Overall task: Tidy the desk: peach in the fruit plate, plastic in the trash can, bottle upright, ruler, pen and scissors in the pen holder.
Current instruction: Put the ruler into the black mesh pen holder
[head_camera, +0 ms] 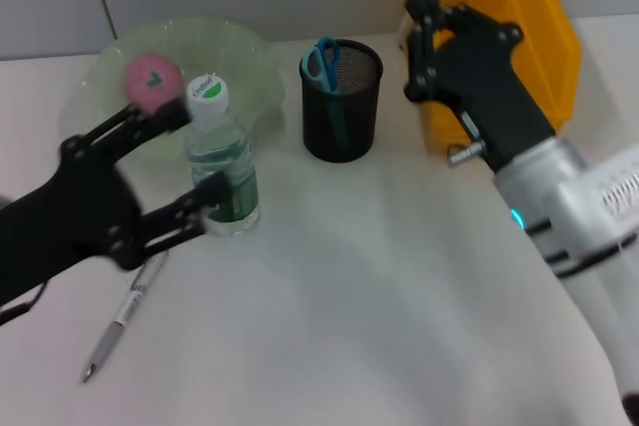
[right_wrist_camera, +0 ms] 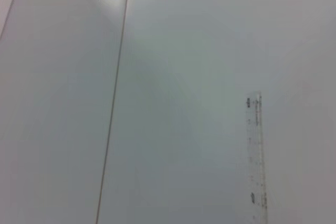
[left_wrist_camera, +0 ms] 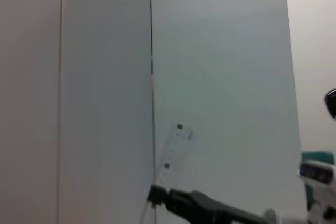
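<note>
The ruler's lower end (head_camera: 404,33) still hangs outside the pen holder's rim (head_camera: 377,59), so my right gripper now moves the ruler over the holder before it lets go.
The bottle (head_camera: 225,162) stands upright by the green fruit plate (head_camera: 250,62), where the pink peach (head_camera: 152,79) lies. My left gripper (head_camera: 205,152) is open, with nothing between its fingers. The pen (head_camera: 122,314) lies on the desk near the front left. Blue scissors (head_camera: 321,62) stand in the black mesh pen holder (head_camera: 341,107). My right gripper (head_camera: 417,2) is raised in front of the yellow trash can (head_camera: 544,37) and is shut on the clear ruler (left_wrist_camera: 173,156), which also shows in the right wrist view (right_wrist_camera: 255,156). The plastic is out of view.
The white desk (head_camera: 379,286) stretches across the front and right. A pale wall stands right behind the plate, holder and trash can. My right forearm (head_camera: 559,187) reaches over the desk's right side.
</note>
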`<state>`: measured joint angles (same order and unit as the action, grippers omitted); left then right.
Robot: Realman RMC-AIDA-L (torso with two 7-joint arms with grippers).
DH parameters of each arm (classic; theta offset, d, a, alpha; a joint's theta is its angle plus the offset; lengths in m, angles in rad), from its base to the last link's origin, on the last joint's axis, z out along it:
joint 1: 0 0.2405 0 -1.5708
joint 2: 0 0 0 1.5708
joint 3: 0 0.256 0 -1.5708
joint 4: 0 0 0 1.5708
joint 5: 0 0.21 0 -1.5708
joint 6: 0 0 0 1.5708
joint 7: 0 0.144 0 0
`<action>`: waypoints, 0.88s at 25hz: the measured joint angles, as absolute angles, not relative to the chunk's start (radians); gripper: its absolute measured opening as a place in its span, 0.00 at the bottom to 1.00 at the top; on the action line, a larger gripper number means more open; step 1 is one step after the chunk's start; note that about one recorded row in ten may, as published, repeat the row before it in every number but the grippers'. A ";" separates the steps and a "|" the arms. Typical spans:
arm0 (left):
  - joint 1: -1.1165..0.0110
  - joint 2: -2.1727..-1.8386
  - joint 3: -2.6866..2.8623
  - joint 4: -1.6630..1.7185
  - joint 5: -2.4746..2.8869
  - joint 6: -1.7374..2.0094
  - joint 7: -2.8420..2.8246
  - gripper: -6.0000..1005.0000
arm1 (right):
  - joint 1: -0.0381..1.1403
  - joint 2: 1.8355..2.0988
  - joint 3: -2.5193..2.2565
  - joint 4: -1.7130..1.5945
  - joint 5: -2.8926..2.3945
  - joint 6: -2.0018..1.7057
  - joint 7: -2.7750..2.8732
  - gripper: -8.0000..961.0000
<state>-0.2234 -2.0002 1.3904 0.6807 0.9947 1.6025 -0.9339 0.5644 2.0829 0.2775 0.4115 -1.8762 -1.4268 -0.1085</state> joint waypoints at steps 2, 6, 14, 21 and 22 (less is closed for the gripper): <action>-0.229 -2.005 1.320 0.647 1.055 1.623 -0.932 0.80 | 0.603 2.084 0.297 0.382 -1.876 -1.373 -0.061 0.04; -0.222 -2.021 1.235 0.625 1.131 1.628 -0.930 0.80 | 0.664 2.085 0.353 0.368 -1.874 -1.245 -0.044 0.04; -0.225 -2.028 1.221 0.613 1.158 1.626 -0.931 0.80 | 0.705 2.085 0.396 0.363 -1.874 -1.116 -0.035 0.05; -0.225 -2.029 1.219 0.611 1.161 1.625 -0.932 0.79 | 0.739 2.088 0.397 0.355 -1.873 -1.009 -0.033 0.06; -0.225 -2.029 1.219 0.611 1.161 1.625 -0.932 0.79 | 0.739 2.088 0.397 0.355 -1.873 -1.009 -0.033 0.06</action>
<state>-0.2255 -2.0287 1.2191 0.6113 1.1614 1.6249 -0.9321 0.7389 2.0877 0.3970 0.3547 -1.8727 -1.0089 -0.0331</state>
